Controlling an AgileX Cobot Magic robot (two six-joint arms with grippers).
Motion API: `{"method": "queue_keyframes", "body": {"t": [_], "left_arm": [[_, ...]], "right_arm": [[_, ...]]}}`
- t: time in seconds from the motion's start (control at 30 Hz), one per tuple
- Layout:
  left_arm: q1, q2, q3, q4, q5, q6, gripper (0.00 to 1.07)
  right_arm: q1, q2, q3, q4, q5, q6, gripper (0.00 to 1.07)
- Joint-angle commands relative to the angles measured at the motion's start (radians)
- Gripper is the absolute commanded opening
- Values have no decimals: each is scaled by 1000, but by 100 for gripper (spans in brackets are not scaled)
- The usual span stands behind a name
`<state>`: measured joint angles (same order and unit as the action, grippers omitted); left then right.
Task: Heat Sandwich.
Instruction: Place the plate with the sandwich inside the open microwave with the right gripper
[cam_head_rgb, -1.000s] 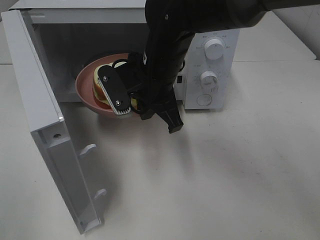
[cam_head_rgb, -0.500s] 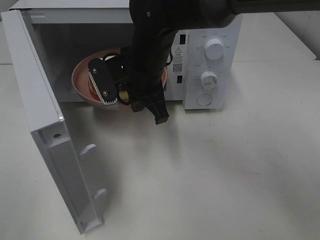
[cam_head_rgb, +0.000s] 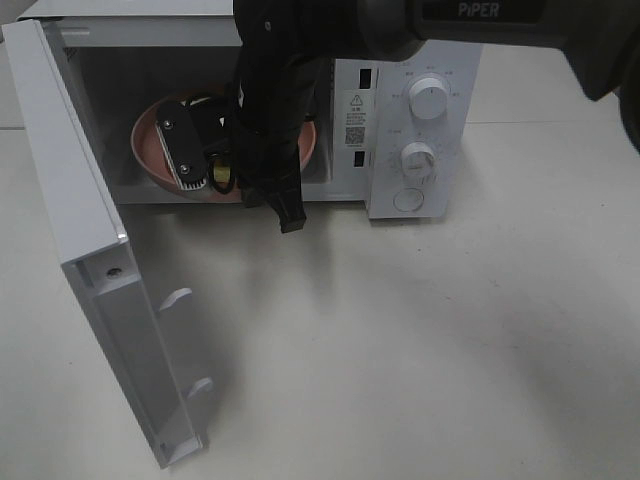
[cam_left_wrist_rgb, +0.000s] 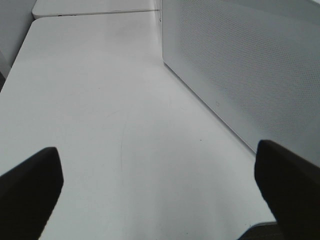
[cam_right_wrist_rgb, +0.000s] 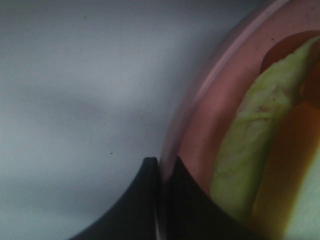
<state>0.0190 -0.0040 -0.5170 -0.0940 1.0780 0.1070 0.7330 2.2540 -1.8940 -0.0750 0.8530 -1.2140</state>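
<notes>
The pink plate has its near edge (cam_head_rgb: 212, 197) over the microwave's front edge (cam_head_rgb: 138, 194), so my right gripper needs to keep holding it until it lies flat farther inside.
The sandwich (cam_right_wrist_rgb: 245, 150), pale green filling beside an orange crust, lies on a round pink plate (cam_right_wrist_rgb: 200, 125). My right gripper (cam_right_wrist_rgb: 162, 167) is shut on that plate's rim. In the exterior high view the plate (cam_head_rgb: 150, 140) sits inside the open white microwave (cam_head_rgb: 420, 100), held there by the black right arm (cam_head_rgb: 270, 100), which hides the sandwich. My left gripper (cam_left_wrist_rgb: 160, 200) is open with nothing between its fingers (cam_left_wrist_rgb: 30, 185), low over the white table (cam_left_wrist_rgb: 100, 100).
The microwave door (cam_head_rgb: 70, 200) is swung wide open toward the front left, and its meshed face (cam_left_wrist_rgb: 240, 65) stands close beside the left gripper. Two knobs (cam_head_rgb: 428, 98) sit on the control panel at the right.
The right arm has carried the plate back and to the left, from the microwave's front opening deeper into the cavity. The left gripper stays open.
</notes>
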Motion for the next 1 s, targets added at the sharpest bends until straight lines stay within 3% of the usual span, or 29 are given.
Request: {"method": "queue_keyframes", "body": {"t": [0.03,1.0], "left_arm": [[3,-20,-1,-1,-10,0,100],[3,-20,-1,6,-10,0,100]], "right_arm": [[2,13,-36,-1,-8,14,0],[-45,166,-263,6,-14,21,0]]}}
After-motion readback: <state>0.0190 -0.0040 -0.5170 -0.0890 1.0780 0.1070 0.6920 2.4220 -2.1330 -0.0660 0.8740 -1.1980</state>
